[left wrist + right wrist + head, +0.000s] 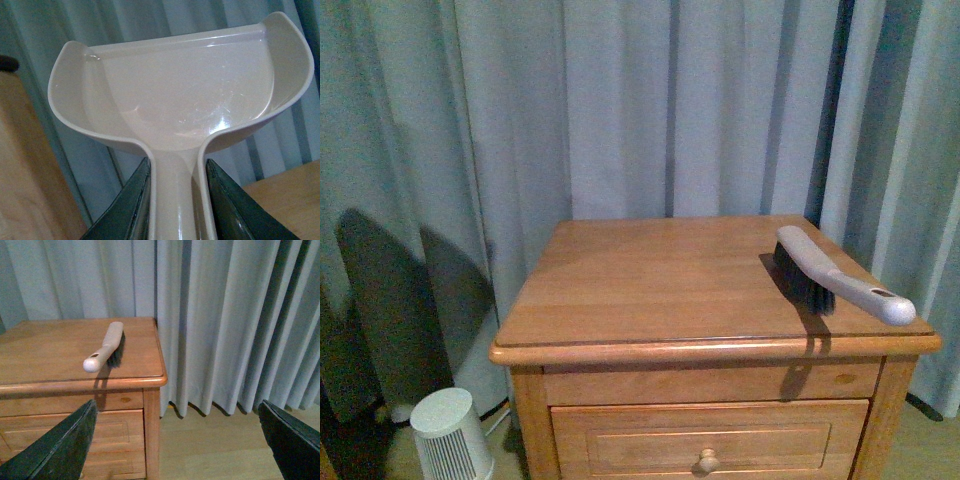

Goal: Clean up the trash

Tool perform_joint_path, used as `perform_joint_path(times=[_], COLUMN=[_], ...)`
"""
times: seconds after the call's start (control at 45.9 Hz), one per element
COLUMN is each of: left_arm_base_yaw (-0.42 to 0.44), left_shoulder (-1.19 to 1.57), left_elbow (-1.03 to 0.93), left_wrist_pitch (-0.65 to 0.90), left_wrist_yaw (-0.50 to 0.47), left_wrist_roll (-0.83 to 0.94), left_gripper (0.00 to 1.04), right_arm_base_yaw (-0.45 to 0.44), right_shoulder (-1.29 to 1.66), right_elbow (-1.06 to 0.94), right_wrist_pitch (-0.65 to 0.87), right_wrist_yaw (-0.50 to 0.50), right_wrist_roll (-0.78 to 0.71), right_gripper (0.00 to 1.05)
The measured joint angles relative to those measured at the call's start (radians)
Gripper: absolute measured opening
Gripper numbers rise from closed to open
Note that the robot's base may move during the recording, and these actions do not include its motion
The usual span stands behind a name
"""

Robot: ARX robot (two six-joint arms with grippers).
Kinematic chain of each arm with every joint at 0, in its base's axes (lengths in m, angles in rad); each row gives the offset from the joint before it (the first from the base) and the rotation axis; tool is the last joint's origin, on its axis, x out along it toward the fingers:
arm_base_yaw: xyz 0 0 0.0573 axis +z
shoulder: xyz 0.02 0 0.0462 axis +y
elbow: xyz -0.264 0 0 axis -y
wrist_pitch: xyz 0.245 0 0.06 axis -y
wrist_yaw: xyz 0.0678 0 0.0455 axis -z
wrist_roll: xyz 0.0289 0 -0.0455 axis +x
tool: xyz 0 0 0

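Next, the right gripper reaches the brush and grabs its pale handle (pixel 868 296), which leaves the bristles free to sweep trash.
The trash is out of view in every picture. In the left wrist view my left gripper (pixel 175 200) is shut on the handle of a beige dustpan (pixel 185 95), whose empty scoop is held up in front of the curtain. My right gripper (pixel 177 440) is open with nothing between its dark fingers (pixel 55 447), hanging over the wooden floor beside the nightstand. A grey hand brush (pixel 840 275) with dark bristles lies on the right side of the wooden nightstand top (pixel 650 280); the brush (pixel 104 347) also shows in the right wrist view. Neither arm appears in the front view.
Grey curtains (pixel 640 100) hang close behind and to both sides of the nightstand. A drawer with a round knob (pixel 708 460) faces me. A small white ribbed appliance (pixel 450 435) stands on the floor at the nightstand's left. Wooden floor (pixel 215 440) stretches right of the nightstand.
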Motion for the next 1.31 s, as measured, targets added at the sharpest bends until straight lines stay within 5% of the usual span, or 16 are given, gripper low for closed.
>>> perform_joint_path(times=[0.283, 0.567, 0.589, 0.654, 0.741, 0.937, 1.155, 1.308], left_arm_base_yaw=[0.304, 0.412, 0.412, 0.412, 0.412, 0.412, 0.412, 0.412], left_shoulder=[-0.116, -0.164, -0.166, -0.169, -0.17, -0.17, -0.17, -0.17], left_elbow=[-0.154, -0.217, -0.217, -0.218, -0.219, -0.22, -0.22, -0.22], left_wrist_pitch=[0.058, 0.096, 0.096, 0.096, 0.096, 0.096, 0.096, 0.096], left_wrist_yaw=[0.236, 0.325, 0.325, 0.328, 0.33, 0.33, 0.33, 0.33], left_wrist_roll=[-0.149, -0.251, -0.253, -0.258, -0.262, -0.266, -0.268, -0.269], left_gripper=[0.29, 0.29, 0.29, 0.29, 0.29, 0.29, 0.29, 0.29], right_arm_base_yaw=[0.0, 0.0, 0.008, 0.133, 0.228, 0.238, 0.235, 0.235], right_shoulder=[0.0, 0.0, 0.005, 0.106, 0.298, 0.776, 1.352, 1.553], right_elbow=[0.0, 0.0, 0.0, 0.02, 0.079, 0.469, 1.018, 1.195], right_wrist_pitch=[0.0, 0.0, 0.0, 0.017, 0.082, 0.084, -0.231, -0.354], right_wrist_yaw=[0.0, 0.0, 0.031, 0.385, 0.618, 0.434, 0.288, 0.243], right_wrist_roll=[0.0, 0.0, -0.008, -0.052, -0.062, 0.003, 0.214, 0.316], right_gripper=[0.97, 0.97, 0.97, 0.97, 0.97, 0.97, 0.97, 0.97])
